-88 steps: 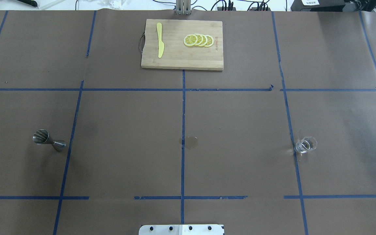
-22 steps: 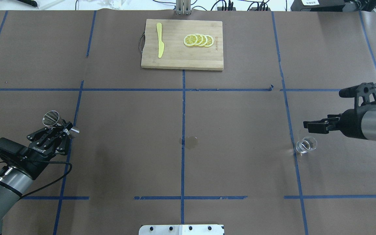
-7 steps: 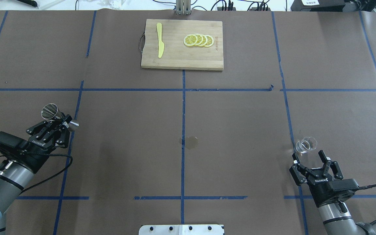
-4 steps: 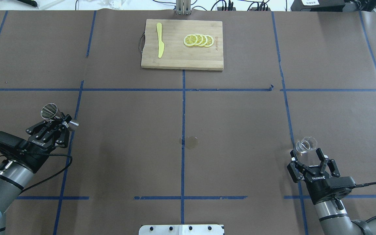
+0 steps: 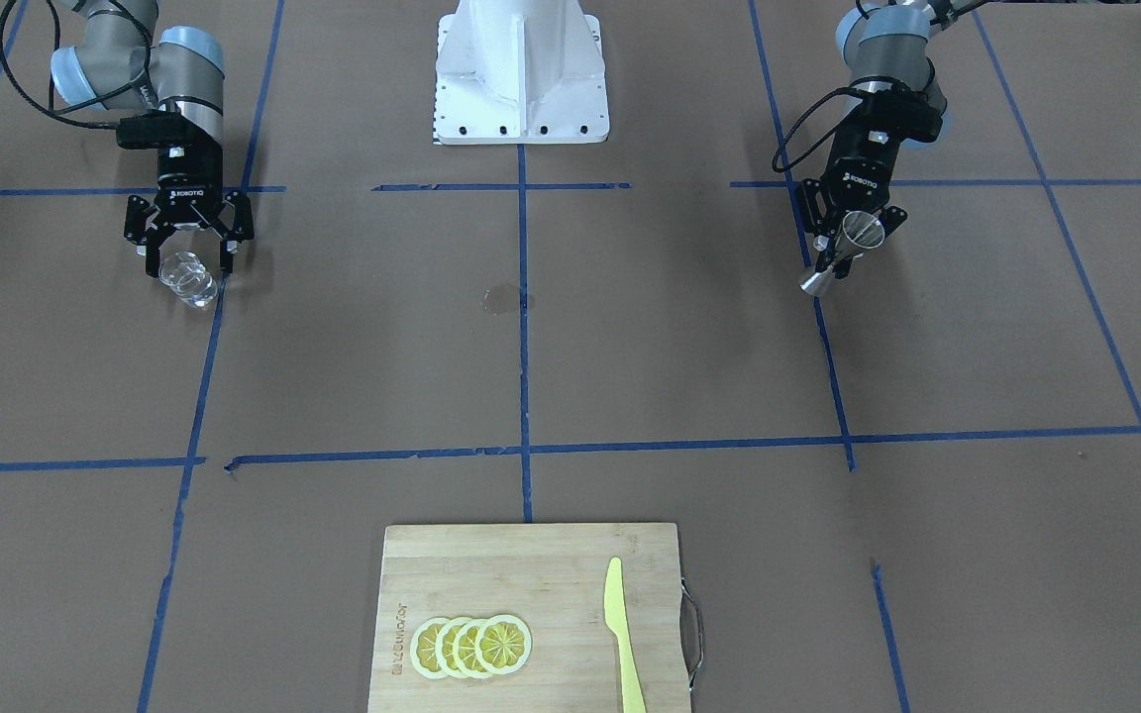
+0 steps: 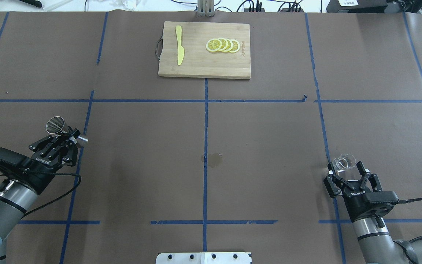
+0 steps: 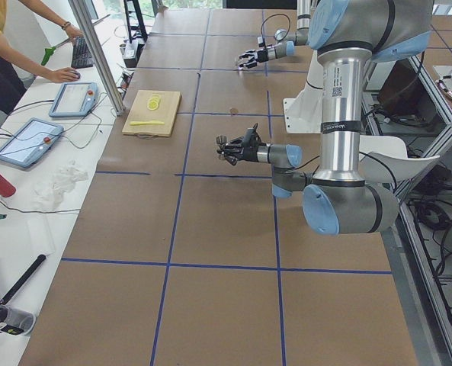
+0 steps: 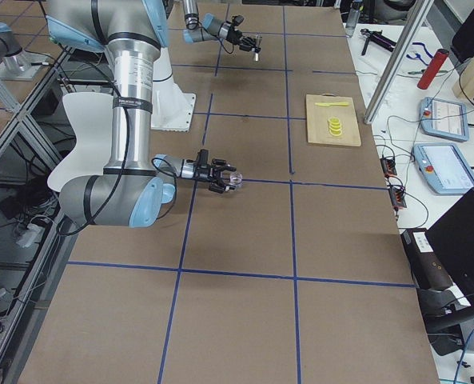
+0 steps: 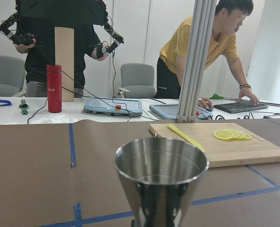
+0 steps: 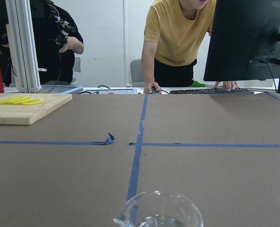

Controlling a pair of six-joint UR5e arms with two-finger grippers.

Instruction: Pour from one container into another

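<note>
My right gripper needs to pour with the clear glass tumbler next, and the tumbler's rim should stay free for that. It should grab the clear glass tumbler by its round body (image 5: 187, 280).
The steel jigger (image 6: 59, 127) is held at its narrow waist by my left gripper (image 6: 70, 136), which is shut on it. It hangs roughly upright just above the brown table, and its open upper cone (image 9: 161, 172) shows at the lower middle of the left wrist view. In the front-facing view the jigger (image 5: 843, 253) is at the right. The clear glass tumbler (image 6: 344, 162) stands on the table at the right. My right gripper (image 6: 345, 171) is open, with one finger on each side of the tumbler's near half. The front-facing view shows the tumbler (image 5: 190, 277) under that gripper (image 5: 187, 263), and its rim (image 10: 158, 208) shows low in the right wrist view.
A wooden cutting board (image 6: 196, 66) at the table's far middle carries lemon slices (image 6: 222, 45) and a yellow knife (image 6: 179, 45). A small wet stain (image 6: 214, 160) marks the table's centre. The white robot base (image 5: 519, 74) sits between the arms. Operators stand beyond the far edge.
My right gripper has slid forward, bringing its open fingers up around the tumbler. The left gripper has moved in and picked up the jigger.
</note>
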